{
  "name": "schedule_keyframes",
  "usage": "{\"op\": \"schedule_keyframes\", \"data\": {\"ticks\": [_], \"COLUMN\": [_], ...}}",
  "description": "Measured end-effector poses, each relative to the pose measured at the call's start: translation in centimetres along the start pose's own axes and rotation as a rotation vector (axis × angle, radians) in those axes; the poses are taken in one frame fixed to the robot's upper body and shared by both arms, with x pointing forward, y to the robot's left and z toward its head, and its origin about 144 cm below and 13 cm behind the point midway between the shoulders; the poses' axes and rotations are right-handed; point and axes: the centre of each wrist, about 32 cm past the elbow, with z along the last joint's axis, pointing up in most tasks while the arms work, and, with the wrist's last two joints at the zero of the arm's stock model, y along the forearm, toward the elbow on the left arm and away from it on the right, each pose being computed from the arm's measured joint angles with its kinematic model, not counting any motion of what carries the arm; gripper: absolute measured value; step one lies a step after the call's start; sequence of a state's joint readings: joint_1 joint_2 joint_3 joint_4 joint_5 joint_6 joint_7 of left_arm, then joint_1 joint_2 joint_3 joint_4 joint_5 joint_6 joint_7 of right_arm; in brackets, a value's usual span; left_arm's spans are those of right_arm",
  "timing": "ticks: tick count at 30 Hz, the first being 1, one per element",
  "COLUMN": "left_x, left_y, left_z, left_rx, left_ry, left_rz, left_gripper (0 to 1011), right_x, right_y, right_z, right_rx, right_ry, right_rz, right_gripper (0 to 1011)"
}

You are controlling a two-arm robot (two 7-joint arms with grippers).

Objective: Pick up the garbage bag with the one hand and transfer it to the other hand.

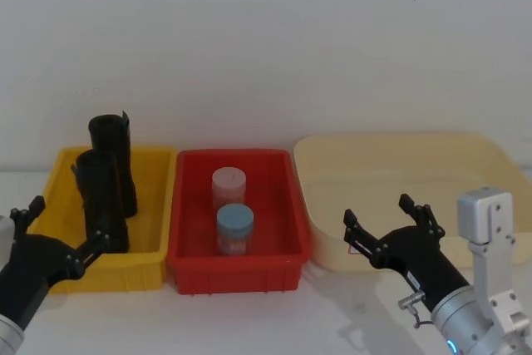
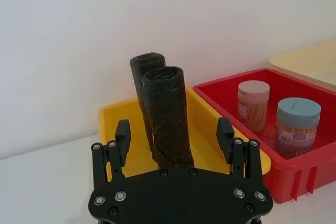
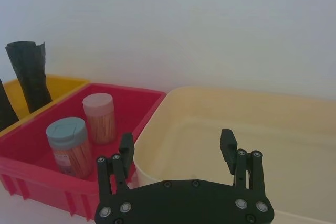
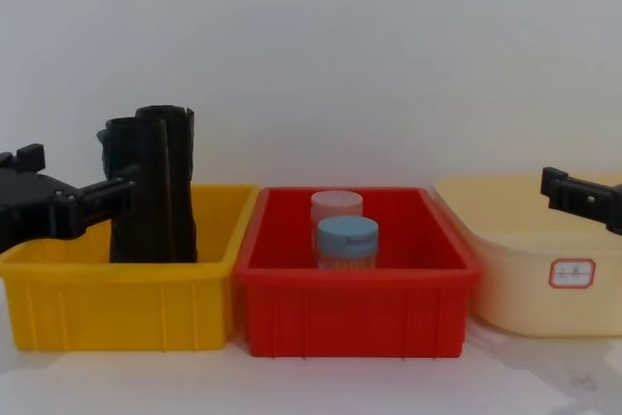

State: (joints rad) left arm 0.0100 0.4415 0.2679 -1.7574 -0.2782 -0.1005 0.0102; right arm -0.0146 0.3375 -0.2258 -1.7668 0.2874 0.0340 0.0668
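Note:
Next, my left gripper grabs the bag by its upper part (image 4: 138, 155), so the front garbage bag's lower part (image 4: 141, 240) stays free for my right gripper.
Two black garbage bag rolls stand upright in the yellow bin (image 1: 154, 205): the nearer roll (image 1: 101, 201) (image 2: 167, 114) (image 4: 141, 191) and the farther roll (image 1: 112, 151) (image 2: 144, 64) (image 3: 29, 74). My left gripper (image 1: 66, 224) (image 2: 174, 127) is open at the bin's near left side. The nearer roll stands just beyond its fingertips, lined up between them and not held. Over the near rim of the cream tub (image 1: 465, 151), my right gripper (image 1: 378, 212) (image 3: 177, 138) is open with nothing in it.
A red bin (image 1: 187, 255) (image 4: 355, 313) between the yellow bin and the tub holds a blue-lidded jar (image 1: 234, 229) and a pink-lidded jar (image 1: 229, 184). A white wall rises close behind all three containers. Bare white table lies in front of them.

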Motion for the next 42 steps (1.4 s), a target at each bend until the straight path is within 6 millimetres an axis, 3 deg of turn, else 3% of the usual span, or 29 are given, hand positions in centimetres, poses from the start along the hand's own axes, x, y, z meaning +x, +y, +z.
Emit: {"op": "schedule_keyframes", "data": {"ticks": [42], "left_x": [2.4], "left_y": [-6.8], "left_z": [-3.0], "left_rx": [-0.057], "left_ry": [0.084], "left_rz": [-0.083], "left_gripper": [1002], "right_x": [0.0], "right_y": [0.0], "right_z": [0.0], "right_rx": [0.0], "right_ry": [0.0], "right_rz": [0.0], "right_gripper": [1004]}}
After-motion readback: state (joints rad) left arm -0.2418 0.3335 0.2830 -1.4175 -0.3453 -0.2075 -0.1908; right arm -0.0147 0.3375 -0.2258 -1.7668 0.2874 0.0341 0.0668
